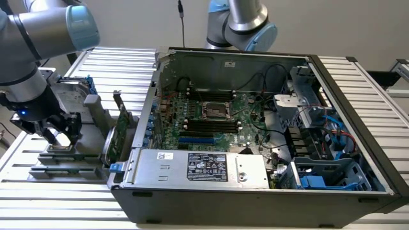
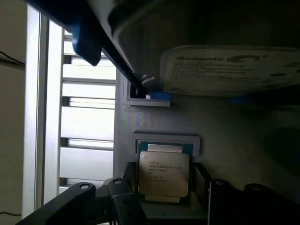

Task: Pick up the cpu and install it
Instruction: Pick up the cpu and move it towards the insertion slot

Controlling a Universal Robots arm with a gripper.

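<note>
The holder's raised bracket wraps the end of the cpu (image 2: 164, 173). Next, my gripper picks up the cpu by its open side edges to install it.
The cpu (image 2: 164, 173), a small square chip with a silver-grey lid and printed text, lies flat in a recess of a grey holder (image 2: 154, 126). My gripper (image 2: 164, 182) hangs low over it, open, with one dark finger (image 2: 127, 183) on each side of the chip and narrow gaps between. In the exterior view my gripper (image 1: 57, 135) is down at the grey fixture (image 1: 61, 158) at the exterior view's left, beside the open computer case (image 1: 255, 129). The square socket frame (image 1: 215, 111) sits in the middle of the green motherboard (image 1: 211, 129).
A silver hard drive (image 2: 225, 70) with blue rails (image 2: 89, 33) stands close behind the cpu holder, also seen as the hard drive (image 1: 67, 96). An upright card (image 1: 118, 134) stands between fixture and case. The lower part of my arm (image 1: 243, 24) rises behind the case. Cables and a drive cage (image 1: 319, 139) fill the case's right.
</note>
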